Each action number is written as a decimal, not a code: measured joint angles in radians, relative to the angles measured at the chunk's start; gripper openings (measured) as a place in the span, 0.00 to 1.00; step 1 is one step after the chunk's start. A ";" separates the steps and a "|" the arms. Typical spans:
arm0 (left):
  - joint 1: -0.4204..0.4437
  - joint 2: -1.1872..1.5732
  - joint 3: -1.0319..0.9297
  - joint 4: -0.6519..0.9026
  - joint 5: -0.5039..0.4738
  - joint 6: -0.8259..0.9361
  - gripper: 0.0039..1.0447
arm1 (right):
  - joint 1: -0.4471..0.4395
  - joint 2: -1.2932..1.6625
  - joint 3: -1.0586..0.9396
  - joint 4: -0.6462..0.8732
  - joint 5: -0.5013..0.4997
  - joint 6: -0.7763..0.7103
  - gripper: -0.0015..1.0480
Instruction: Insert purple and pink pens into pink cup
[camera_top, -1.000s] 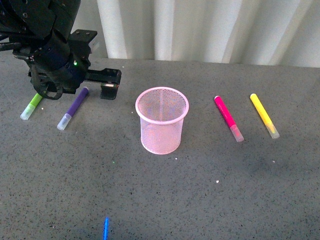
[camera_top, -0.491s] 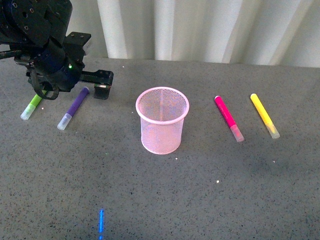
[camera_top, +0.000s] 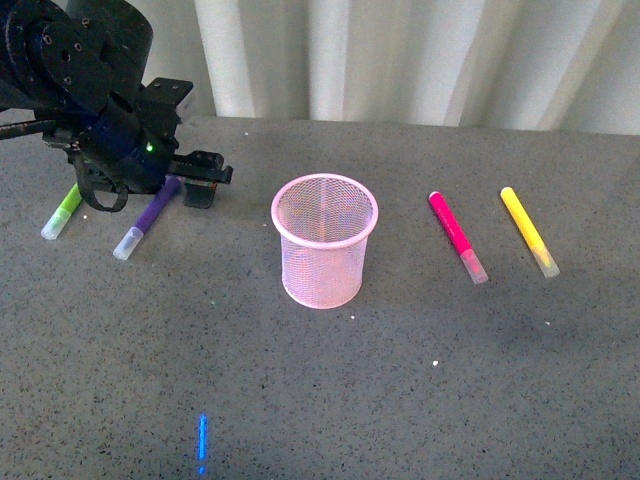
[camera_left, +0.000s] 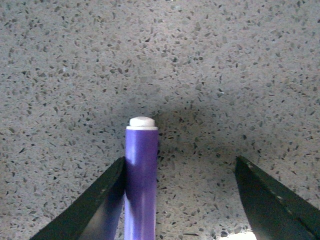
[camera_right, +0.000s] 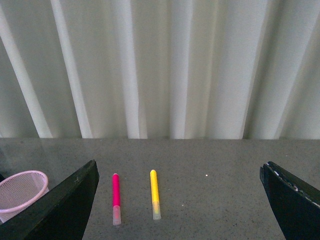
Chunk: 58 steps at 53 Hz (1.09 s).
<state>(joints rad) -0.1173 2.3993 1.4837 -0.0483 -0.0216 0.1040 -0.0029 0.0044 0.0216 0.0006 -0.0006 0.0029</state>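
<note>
The purple pen needs to stand cap-first in the pink cup. My left gripper should next grab the purple pen's white-tipped end (camera_left: 142, 150) for that.
The purple pen (camera_top: 143, 220) lies on the grey table at the left, its frosted cap toward me. My left gripper (camera_top: 198, 182) is open, low over the pen's far white end. In the left wrist view the pen (camera_left: 141, 175) sits between the jaws, against one finger (camera_left: 95, 205); the other finger (camera_left: 272, 200) is well apart. The pink pen (camera_top: 455, 236) lies right of the pink cup (camera_top: 320, 272), which stands upright in the middle. My right gripper (camera_right: 180, 205) is open and empty, held off the table. Its view shows the pink pen (camera_right: 116, 197) and the cup (camera_right: 22, 189).
A lime-green marker (camera_top: 62, 212) lies left of the purple pen. A yellow marker (camera_top: 528, 230) lies right of the pink pen and shows in the right wrist view (camera_right: 155, 194). A white curtain (camera_top: 420, 60) hangs behind the table's far edge. A blue streak (camera_top: 202, 440) marks the near table.
My left gripper has shifted left and down, closing in on the purple pen's far end. The pens and the cup have not moved.
</note>
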 joint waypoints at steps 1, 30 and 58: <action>-0.002 0.000 -0.002 0.002 0.001 0.000 0.61 | 0.000 0.000 0.000 0.000 0.000 0.000 0.93; -0.005 -0.033 -0.092 0.132 -0.002 -0.044 0.12 | 0.000 0.000 0.000 0.000 0.000 0.000 0.93; 0.045 -0.838 -0.510 0.575 -0.044 -0.410 0.12 | 0.000 0.000 0.000 0.000 0.000 0.000 0.93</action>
<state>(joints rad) -0.0723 1.5612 0.9737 0.5262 -0.0658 -0.3061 -0.0029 0.0044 0.0216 0.0006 -0.0006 0.0029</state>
